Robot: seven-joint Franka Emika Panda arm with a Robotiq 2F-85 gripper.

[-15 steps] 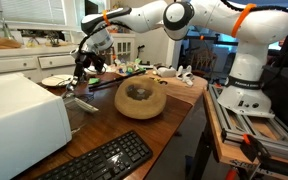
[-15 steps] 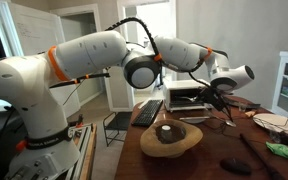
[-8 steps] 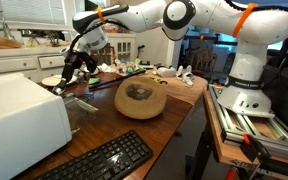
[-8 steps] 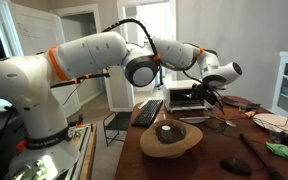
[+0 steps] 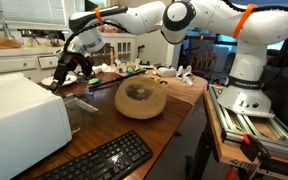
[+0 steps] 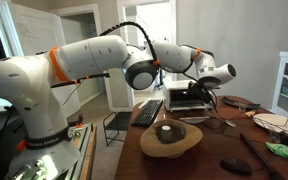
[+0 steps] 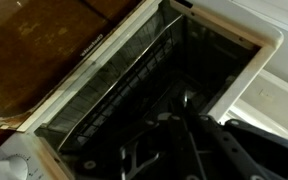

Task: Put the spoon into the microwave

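Observation:
I should keep holding the thin shiny spoon with my gripper until it reaches the wire rack. The spoon hangs above the toaster oven's hollow, so it would drop short if I opened now.
The white boxy toaster oven stands at the table's near end; it also shows in an exterior view behind the arm. Its front is open, and the wrist view looks into its dark cavity, which has a wire rack and a white frame. My gripper hangs at the open front, also seen in an exterior view. In the wrist view the gripper is shut on a thin shiny spoon, whose tip points into the cavity.
An upturned tan hat sits mid-table and also shows in an exterior view. A black keyboard lies at the near edge. The lowered door juts out by the toaster oven. A plate and small items lie behind.
My gripper has moved with the spoon away from the table's middle toward the toaster oven's open front and now sits at the opening.

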